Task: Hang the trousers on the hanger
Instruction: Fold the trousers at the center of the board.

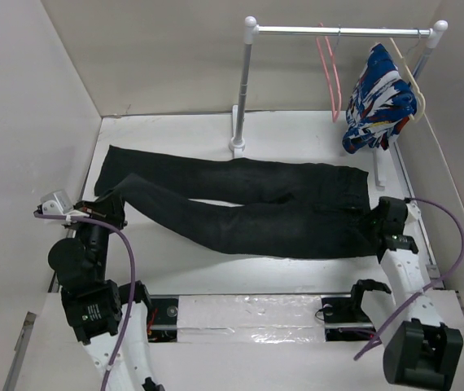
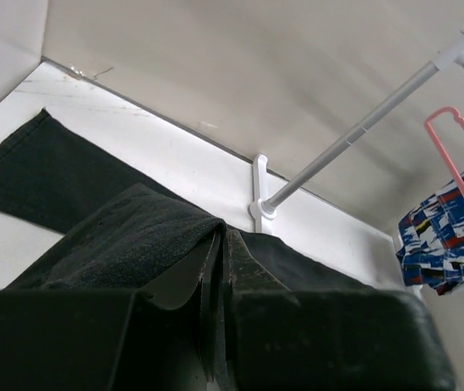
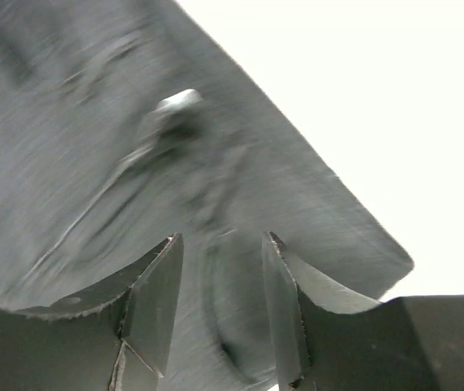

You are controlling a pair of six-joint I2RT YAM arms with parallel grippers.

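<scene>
My right gripper should next grab the trousers by their waist end, to fold them lengthwise for the hanger.
The black trousers [image 1: 240, 204] lie flat across the white table, legs to the left, waist to the right. My left gripper [image 1: 122, 204] is at the end of the near leg, its jaws shut on a fold of the cloth; the left wrist view shows the gripper [image 2: 222, 244] pinching the trousers [image 2: 134, 236]. My right gripper [image 1: 383, 216] is at the waist end. In the right wrist view it [image 3: 220, 244] is open, its jaws apart just above the trousers [image 3: 134, 147] near a metal button [image 3: 179, 102]. The pink hanger [image 1: 330, 73] hangs empty on the rail, also in the left wrist view [image 2: 460, 163].
A white clothes rail [image 1: 338, 31] stands at the back right on two posts, one [image 1: 240, 106] just behind the trousers. A blue, white and red patterned garment [image 1: 378, 98] hangs on a cream hanger beside the pink one. Walls close in on the left, back and right.
</scene>
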